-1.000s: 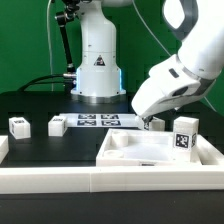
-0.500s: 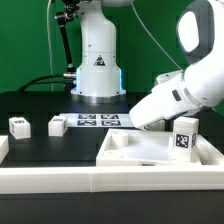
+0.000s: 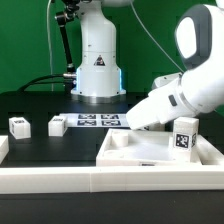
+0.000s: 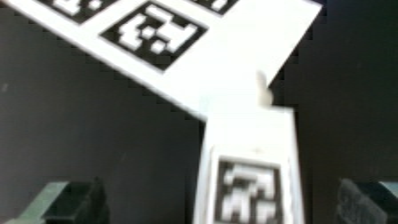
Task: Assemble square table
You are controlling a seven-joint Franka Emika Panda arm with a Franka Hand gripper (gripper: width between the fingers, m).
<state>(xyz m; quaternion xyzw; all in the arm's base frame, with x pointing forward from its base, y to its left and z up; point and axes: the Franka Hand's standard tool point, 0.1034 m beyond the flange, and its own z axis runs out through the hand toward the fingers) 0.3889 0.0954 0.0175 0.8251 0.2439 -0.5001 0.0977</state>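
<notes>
The leg block has to fit upright into the white square slab. My gripper will next pick up the block by its wide tagged body (image 4: 249,188).
The white square slab (image 3: 150,150) lies at the front right of the exterior view. Two small tagged leg blocks (image 3: 18,125) (image 3: 57,125) sit on the black table at the exterior view's left. A third tagged leg block (image 3: 183,136) stands upright by the slab's right side. My gripper (image 3: 128,120) is low, just behind the slab, at the marker board's right end. In the wrist view my gripper (image 4: 217,202) is open, with one dark finger (image 4: 63,202) on each side of a white tagged leg block (image 4: 249,172), not touching it. In the exterior view the arm partly hides this leg.
The marker board (image 3: 95,121) lies flat in front of the robot base (image 3: 98,70), and its tags show in the wrist view (image 4: 157,30). A long white rail (image 3: 100,180) runs along the front edge. Black cables hang at the back left.
The arm has moved a little down and a little across, and its gripper end is still at the marker board's right end. The slab and leg blocks have not moved.
</notes>
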